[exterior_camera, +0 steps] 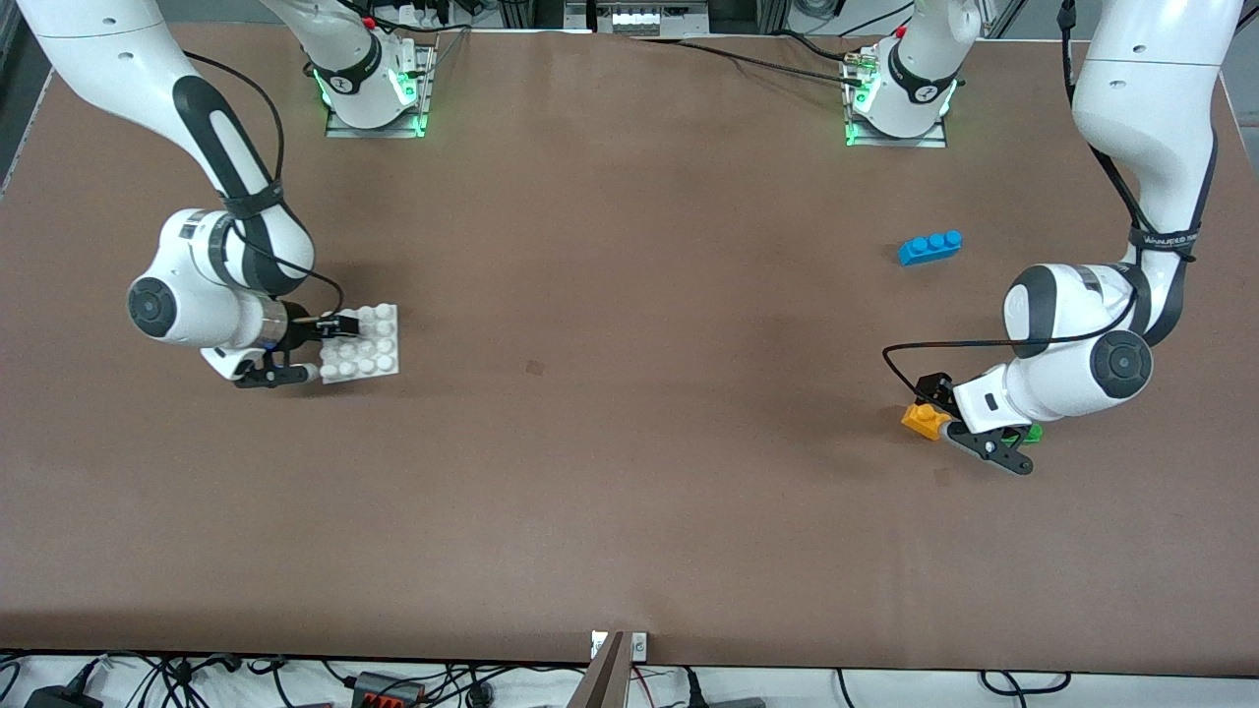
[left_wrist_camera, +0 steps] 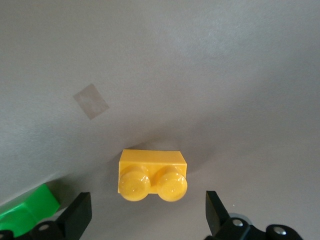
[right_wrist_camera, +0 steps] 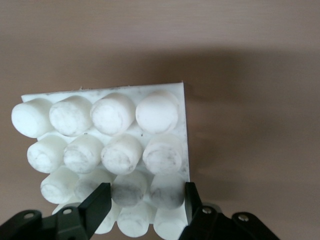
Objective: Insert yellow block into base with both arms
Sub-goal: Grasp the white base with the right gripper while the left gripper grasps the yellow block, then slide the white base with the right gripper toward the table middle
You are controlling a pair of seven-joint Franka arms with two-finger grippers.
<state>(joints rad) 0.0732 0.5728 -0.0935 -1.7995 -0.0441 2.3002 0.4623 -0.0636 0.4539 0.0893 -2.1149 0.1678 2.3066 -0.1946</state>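
The yellow block isn't between my left gripper's fingers yet: it is short of their gap in the left wrist view. I should lower my left gripper about 3 cm before it closes on the block.
The yellow block [exterior_camera: 923,421] lies on the table toward the left arm's end, two studs showing. My left gripper [exterior_camera: 944,417] is low beside it and open; in the left wrist view the block [left_wrist_camera: 152,175] lies just ahead of the gap between the fingertips [left_wrist_camera: 80,216], untouched. The white base [exterior_camera: 364,341] lies toward the right arm's end. My right gripper [exterior_camera: 325,347] is at its edge. In the right wrist view its jaws [right_wrist_camera: 145,200] stand closed round two edge studs of the base [right_wrist_camera: 110,145].
A green brick [exterior_camera: 1032,433] lies right beside the left gripper, mostly hidden under it; it shows in the left wrist view [left_wrist_camera: 25,212]. A blue three-stud brick [exterior_camera: 929,247] lies farther from the front camera than the yellow block. A small pale patch [left_wrist_camera: 91,101] marks the table.
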